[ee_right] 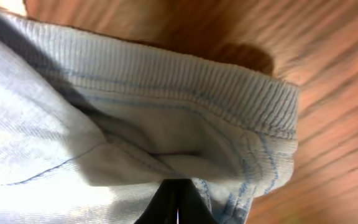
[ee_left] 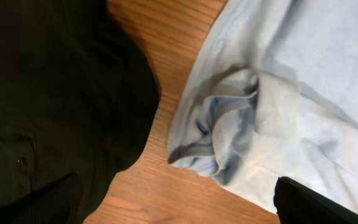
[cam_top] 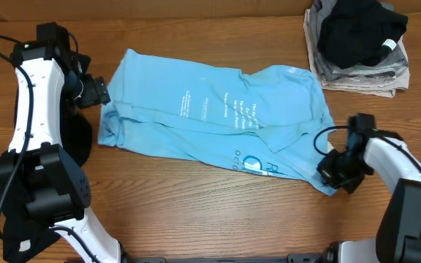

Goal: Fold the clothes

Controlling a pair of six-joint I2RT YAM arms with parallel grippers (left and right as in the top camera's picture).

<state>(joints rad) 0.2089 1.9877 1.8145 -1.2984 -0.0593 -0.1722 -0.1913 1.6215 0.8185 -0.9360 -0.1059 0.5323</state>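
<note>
My left gripper will next take the light blue T-shirt's far corner, at the T-shirt's end beside the black garment [ee_left: 55,93], to fold the T-shirt's far edge over toward my base.
The light blue T-shirt [cam_top: 210,117] lies crumpled across the middle of the table, its white lettering facing up. My right gripper [cam_top: 332,172] is at the shirt's lower right corner. In the right wrist view its fingers [ee_right: 166,208] are shut, with plain folded cloth at their tips and the ribbed blue edge [ee_right: 229,93] lying flat beyond them. My left gripper [cam_top: 97,93] hovers at the shirt's left end and is open. In the left wrist view one finger [ee_left: 316,205] is over the bunched blue cloth [ee_left: 241,118], and bare wood shows between the jaws. A black garment [ee_left: 55,93] lies just to the left.
A stack of folded clothes [cam_top: 357,69] with a black piece [cam_top: 360,33] on top sits at the back right corner. The black garment [cam_top: 79,139] lies under my left arm by the table's left edge. Bare wood [cam_top: 196,212] runs along the front.
</note>
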